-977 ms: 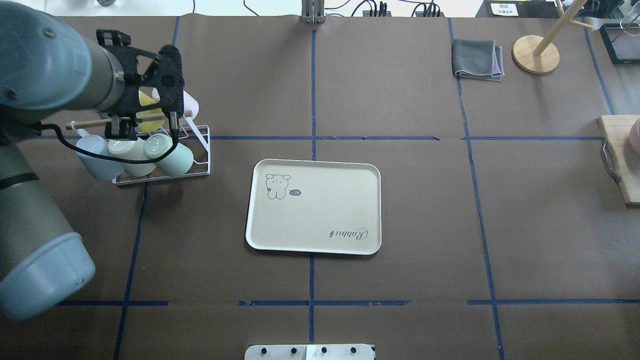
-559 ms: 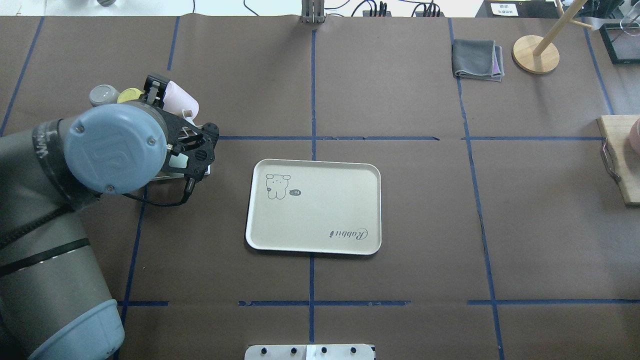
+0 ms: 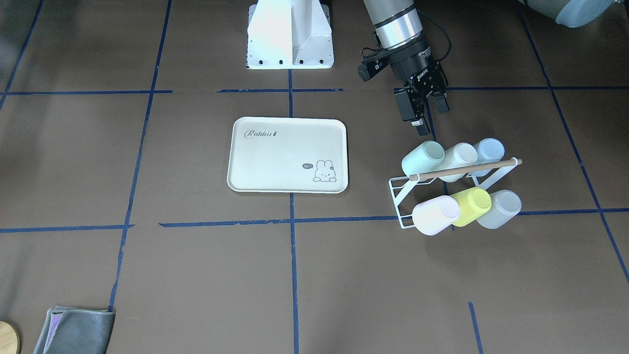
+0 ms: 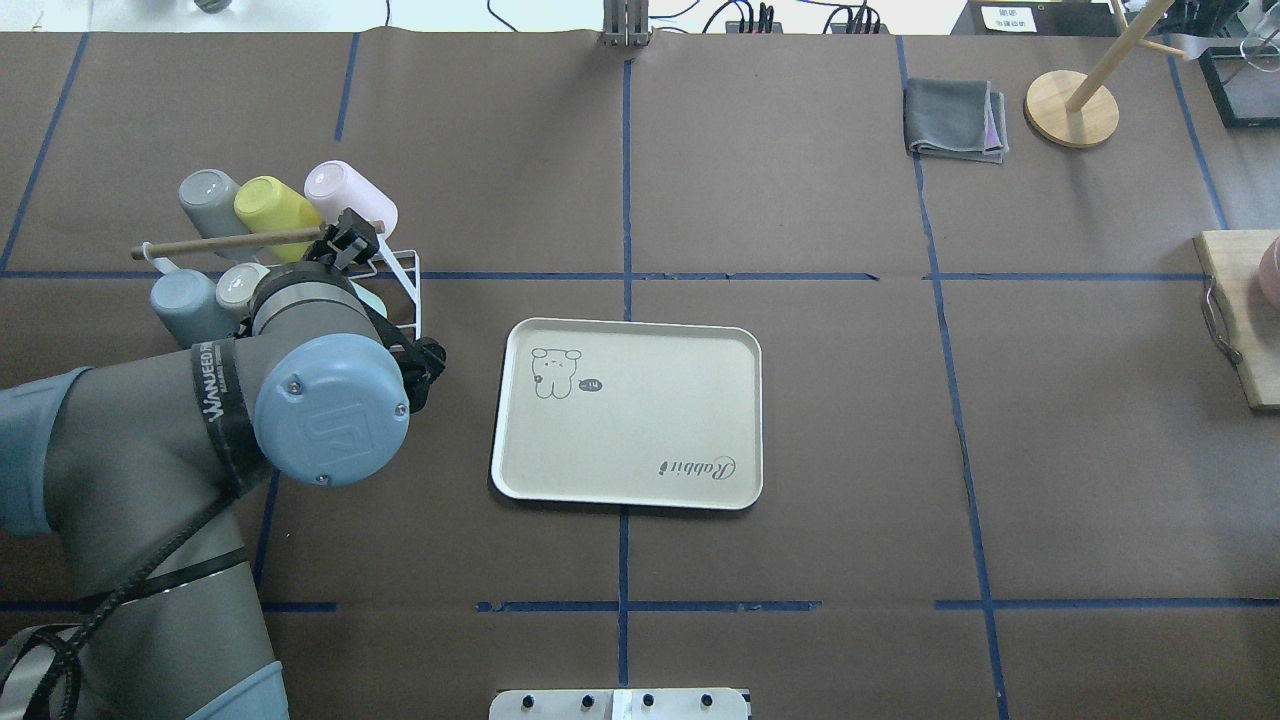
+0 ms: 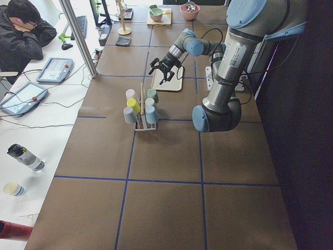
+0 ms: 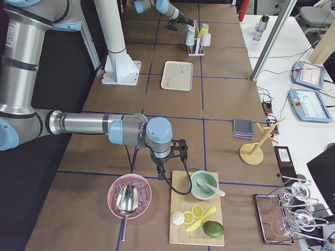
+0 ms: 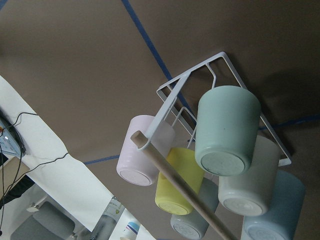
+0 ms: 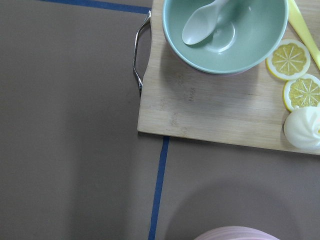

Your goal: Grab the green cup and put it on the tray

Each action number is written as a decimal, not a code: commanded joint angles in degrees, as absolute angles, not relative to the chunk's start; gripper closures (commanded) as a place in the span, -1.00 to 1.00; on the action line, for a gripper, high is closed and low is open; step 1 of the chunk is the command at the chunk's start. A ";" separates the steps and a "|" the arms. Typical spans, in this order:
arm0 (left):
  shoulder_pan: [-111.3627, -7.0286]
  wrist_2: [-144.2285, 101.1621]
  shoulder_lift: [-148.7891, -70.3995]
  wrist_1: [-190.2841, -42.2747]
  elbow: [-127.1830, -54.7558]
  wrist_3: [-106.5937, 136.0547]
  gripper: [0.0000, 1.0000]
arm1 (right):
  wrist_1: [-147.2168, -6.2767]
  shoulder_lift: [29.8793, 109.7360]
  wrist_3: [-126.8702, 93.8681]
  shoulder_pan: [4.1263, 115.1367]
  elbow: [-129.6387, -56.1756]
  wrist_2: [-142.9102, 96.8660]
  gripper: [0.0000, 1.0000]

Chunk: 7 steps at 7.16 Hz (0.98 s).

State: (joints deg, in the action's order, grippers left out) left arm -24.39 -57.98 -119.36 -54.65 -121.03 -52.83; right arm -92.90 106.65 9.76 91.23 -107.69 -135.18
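My left gripper takes hold of the pale mint-green cup by its body (image 3: pixel 421 159) next, to set the cup on the tray (image 3: pixel 275 162).
The pale mint-green cup (image 3: pixel 423 156) hangs upside down on the white wire rack (image 3: pixel 403 189), at the rack's end nearest the tray, on the robot's side. The left wrist view shows the cup's bottom (image 7: pixel 227 130). My left gripper (image 3: pixel 428 118) is open and empty, hanging just short of the cup on the robot's side, apart from it. In the overhead view my left arm hides most of the cup. The cream Rabbit tray (image 3: pixel 275 162) lies empty at mid-table (image 4: pixel 640 440). My right gripper (image 6: pixel 168 163) hovers at the far right by a wooden board; I cannot tell its state.
The rack also holds cream (image 3: pixel 459 155), light blue (image 3: pixel 489 149), pink (image 3: pixel 435 215), yellow-green (image 3: pixel 471 206) and grey (image 3: pixel 499 209) cups under a wooden rod (image 3: pixel 464 169). A grey cloth (image 4: pixel 955 120) and a wooden stand (image 4: pixel 1070 108) sit far right. The board (image 8: pixel 215 110) carries a green bowl.
My left arm has swung back from above the rack toward the robot's side, so its gripper now hangs at the near side of the rack. The cups and tray have not moved.
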 commanded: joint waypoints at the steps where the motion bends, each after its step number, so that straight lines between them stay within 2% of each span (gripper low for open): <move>1: -22.42 -54.25 -119.27 -54.58 -117.09 -52.82 -1.00 | -92.90 106.79 9.76 91.23 -107.58 -135.26 -1.00; 7: -20.74 -51.07 -118.74 -57.56 -109.00 -46.94 -1.00 | -92.90 106.61 9.75 91.23 -107.23 -135.18 -1.00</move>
State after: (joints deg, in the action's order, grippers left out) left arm -20.82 -51.56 -118.78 -56.36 -110.68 -47.90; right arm -92.90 106.63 9.72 91.23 -107.31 -135.23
